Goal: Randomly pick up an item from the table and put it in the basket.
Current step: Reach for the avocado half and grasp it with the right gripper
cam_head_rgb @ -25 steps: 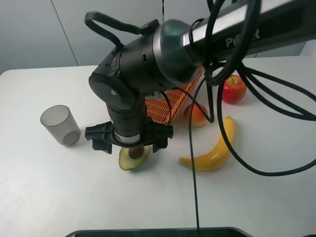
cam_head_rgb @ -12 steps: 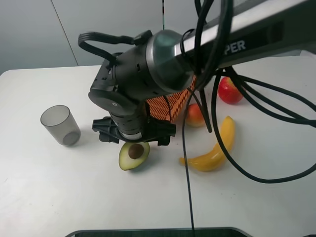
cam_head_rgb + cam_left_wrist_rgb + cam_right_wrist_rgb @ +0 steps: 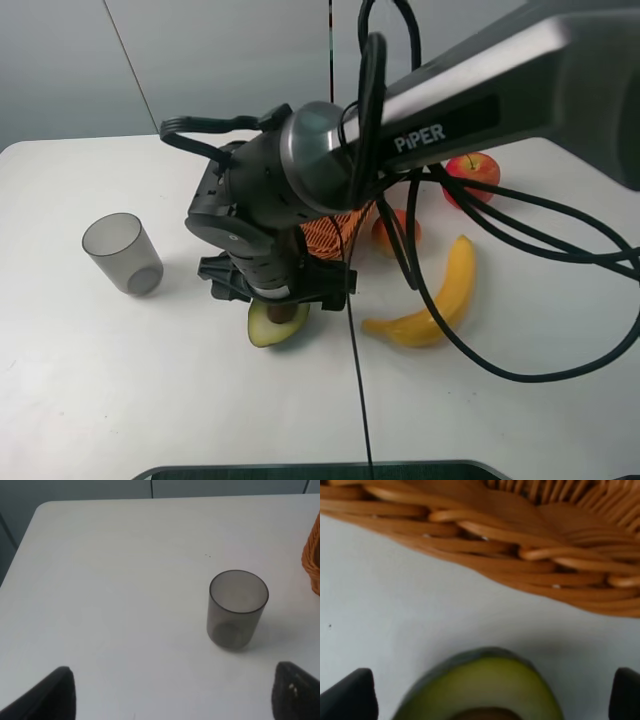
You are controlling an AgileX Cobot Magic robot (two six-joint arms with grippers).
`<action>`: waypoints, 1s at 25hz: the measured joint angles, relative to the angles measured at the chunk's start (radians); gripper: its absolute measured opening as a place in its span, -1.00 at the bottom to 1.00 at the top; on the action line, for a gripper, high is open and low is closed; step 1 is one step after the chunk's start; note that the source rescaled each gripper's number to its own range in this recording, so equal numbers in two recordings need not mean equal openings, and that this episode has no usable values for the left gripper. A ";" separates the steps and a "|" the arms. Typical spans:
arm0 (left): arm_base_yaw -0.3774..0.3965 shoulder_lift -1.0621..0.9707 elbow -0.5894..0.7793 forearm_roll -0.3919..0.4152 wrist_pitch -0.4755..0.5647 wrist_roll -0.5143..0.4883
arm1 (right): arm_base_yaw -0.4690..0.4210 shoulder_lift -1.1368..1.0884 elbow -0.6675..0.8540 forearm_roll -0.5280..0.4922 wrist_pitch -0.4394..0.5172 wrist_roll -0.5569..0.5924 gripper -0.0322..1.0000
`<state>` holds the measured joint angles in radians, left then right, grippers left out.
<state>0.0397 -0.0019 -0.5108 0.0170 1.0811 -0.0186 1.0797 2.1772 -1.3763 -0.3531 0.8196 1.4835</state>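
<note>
Next, the right gripper grabs the avocado around its green-skinned body (image 3: 272, 325) to put the halved avocado in the wicker basket (image 3: 336, 229).
The halved avocado (image 3: 267, 329) lies cut side up on the white table (image 3: 120, 400), just in front of the wicker basket (image 3: 336, 229). My right gripper (image 3: 277, 300) hangs straight over the avocado and hides only its back part. Its jaws are open and stand on either side of the avocado. In the right wrist view the avocado (image 3: 485, 687) sits between the open fingertips (image 3: 350, 696), with the basket wall (image 3: 520, 530) right behind it. My left gripper (image 3: 175, 705) is open and empty over bare table and does not show in the exterior view.
A grey translucent cup (image 3: 122, 253) stands at the left; it also shows in the left wrist view (image 3: 237, 607), with the basket's edge (image 3: 312, 560) beside it. A banana (image 3: 432, 300), a peach (image 3: 396, 230) and a red apple (image 3: 470, 176) lie right of the basket.
My right gripper has come down lower over the avocado and now covers only its back part. Its jaws stay open. The avocado has moved slightly to the right.
</note>
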 joint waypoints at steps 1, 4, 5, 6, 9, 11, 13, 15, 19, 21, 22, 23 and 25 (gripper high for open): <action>0.000 0.000 0.000 0.000 0.000 0.000 | 0.000 0.005 0.000 -0.002 -0.005 0.004 1.00; 0.000 0.000 0.000 0.000 0.000 0.000 | 0.000 0.012 0.000 -0.002 -0.012 0.014 1.00; 0.000 0.000 0.000 0.000 0.000 0.000 | 0.000 0.014 0.000 -0.002 -0.014 0.015 1.00; 0.000 0.000 0.000 0.000 0.000 0.000 | 0.000 0.014 0.000 -0.002 -0.014 0.015 1.00; 0.000 0.000 0.000 0.000 0.000 0.000 | 0.000 0.014 0.000 -0.002 -0.016 0.016 1.00; 0.000 0.000 0.000 0.000 0.000 0.000 | 0.000 0.014 0.000 -0.002 -0.027 0.017 1.00; 0.000 0.000 0.000 0.000 0.000 0.000 | 0.001 0.014 0.000 -0.002 -0.037 0.017 1.00; 0.000 0.000 0.000 0.000 0.000 0.000 | 0.001 0.014 0.000 -0.002 -0.041 0.019 1.00; 0.000 0.000 0.000 0.000 0.000 0.000 | 0.001 0.015 0.000 0.005 -0.060 0.009 1.00; 0.000 0.000 0.000 0.000 0.000 0.000 | 0.001 0.015 0.000 0.008 -0.063 0.002 1.00; 0.000 0.000 0.000 0.000 0.000 0.000 | 0.001 0.018 0.000 0.013 -0.065 -0.004 1.00; 0.000 0.000 0.000 0.000 0.000 0.000 | 0.001 0.020 0.000 0.022 -0.065 -0.011 1.00; 0.000 0.000 0.000 0.000 0.000 0.000 | 0.001 0.027 0.000 0.034 -0.065 -0.028 1.00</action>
<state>0.0397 -0.0019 -0.5108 0.0170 1.0811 -0.0186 1.0803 2.2041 -1.3763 -0.3190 0.7548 1.4554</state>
